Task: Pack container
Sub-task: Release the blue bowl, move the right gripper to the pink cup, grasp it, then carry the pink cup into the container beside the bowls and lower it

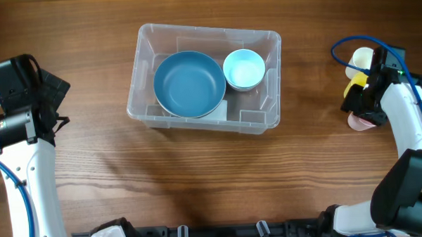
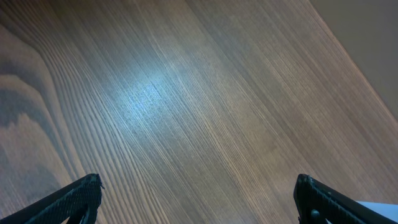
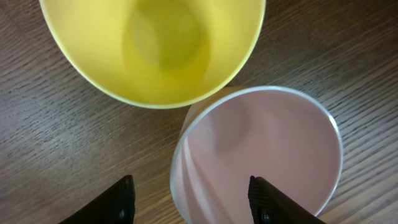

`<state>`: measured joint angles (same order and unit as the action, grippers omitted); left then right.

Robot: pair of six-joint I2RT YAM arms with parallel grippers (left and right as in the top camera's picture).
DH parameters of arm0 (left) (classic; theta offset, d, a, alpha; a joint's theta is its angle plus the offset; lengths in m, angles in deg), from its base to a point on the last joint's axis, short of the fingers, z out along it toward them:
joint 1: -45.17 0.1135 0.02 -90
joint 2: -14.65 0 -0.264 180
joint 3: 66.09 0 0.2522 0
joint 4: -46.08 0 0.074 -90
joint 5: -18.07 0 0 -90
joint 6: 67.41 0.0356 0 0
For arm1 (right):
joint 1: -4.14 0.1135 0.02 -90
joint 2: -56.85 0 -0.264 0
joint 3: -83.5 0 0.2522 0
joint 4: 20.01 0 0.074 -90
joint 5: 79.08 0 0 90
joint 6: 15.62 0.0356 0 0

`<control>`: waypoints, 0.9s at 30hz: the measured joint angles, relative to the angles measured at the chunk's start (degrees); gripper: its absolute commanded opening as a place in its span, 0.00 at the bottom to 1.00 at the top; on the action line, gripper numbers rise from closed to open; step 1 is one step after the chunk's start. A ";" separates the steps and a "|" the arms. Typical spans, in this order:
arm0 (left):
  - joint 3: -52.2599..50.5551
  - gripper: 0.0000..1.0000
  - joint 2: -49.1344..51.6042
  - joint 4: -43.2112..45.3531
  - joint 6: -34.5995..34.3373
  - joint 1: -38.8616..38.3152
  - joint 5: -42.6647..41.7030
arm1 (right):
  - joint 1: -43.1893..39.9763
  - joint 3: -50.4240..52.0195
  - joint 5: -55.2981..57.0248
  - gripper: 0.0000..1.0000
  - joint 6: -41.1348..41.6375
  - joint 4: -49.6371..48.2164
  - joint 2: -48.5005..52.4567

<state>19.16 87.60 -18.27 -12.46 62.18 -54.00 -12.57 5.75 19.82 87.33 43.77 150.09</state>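
Observation:
My right gripper should close on the pink cup, because the fingers reach down past the pink cup's rim, on the inside and outside of its side.
The clear plastic container [image 1: 140,59] stands at the back middle of the table. It holds a large blue bowl [image 1: 189,83] and a small pale blue bowl [image 1: 244,68]. My right gripper [image 3: 189,183] is open above a pink cup [image 3: 273,149]; the cup's left wall lies between the fingers. A yellow cup [image 3: 155,50] stands touching the pink one. In the overhead view the right gripper [image 1: 367,95] is at the far right, over the yellow cup [image 1: 352,89] and the pink cup [image 1: 359,122]. My left gripper [image 2: 198,180] is open and empty over bare wood, at the far left [image 1: 55,90].
A cream cup [image 1: 362,58] stands just behind the yellow cup at the right edge. The wooden table [image 1: 199,175] lies between the container and the front edge. A blue cable loops above the right arm.

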 measured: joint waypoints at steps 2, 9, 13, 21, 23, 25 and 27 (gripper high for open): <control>0.00 1.00 0.00 0.00 0.00 0.00 0.00 | 0.00 0.00 0.17 0.49 -0.26 0.00 0.00; 0.00 1.00 0.00 0.00 0.00 0.00 0.00 | 0.00 0.02 0.11 0.42 -1.25 0.00 0.00; 0.00 1.00 0.00 0.00 0.00 0.00 0.00 | 0.00 0.11 0.07 0.36 -3.69 -0.24 0.00; 0.00 1.00 0.00 0.00 0.00 0.00 0.00 | 0.00 0.11 -0.33 0.16 -5.31 0.31 0.00; 0.00 1.00 0.00 0.00 0.00 0.00 0.00 | 0.00 0.11 -0.35 0.16 -5.33 0.52 0.02; 0.00 1.00 0.00 0.00 0.00 0.00 0.00 | 0.00 0.11 -0.37 0.13 -5.33 0.87 0.07; 0.00 1.00 0.00 0.00 0.00 0.00 0.00 | 0.00 0.11 -0.57 0.09 -5.33 1.14 0.11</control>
<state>19.16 87.60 -18.27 -12.46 62.18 -54.00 -12.57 5.86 19.25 82.00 44.90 150.20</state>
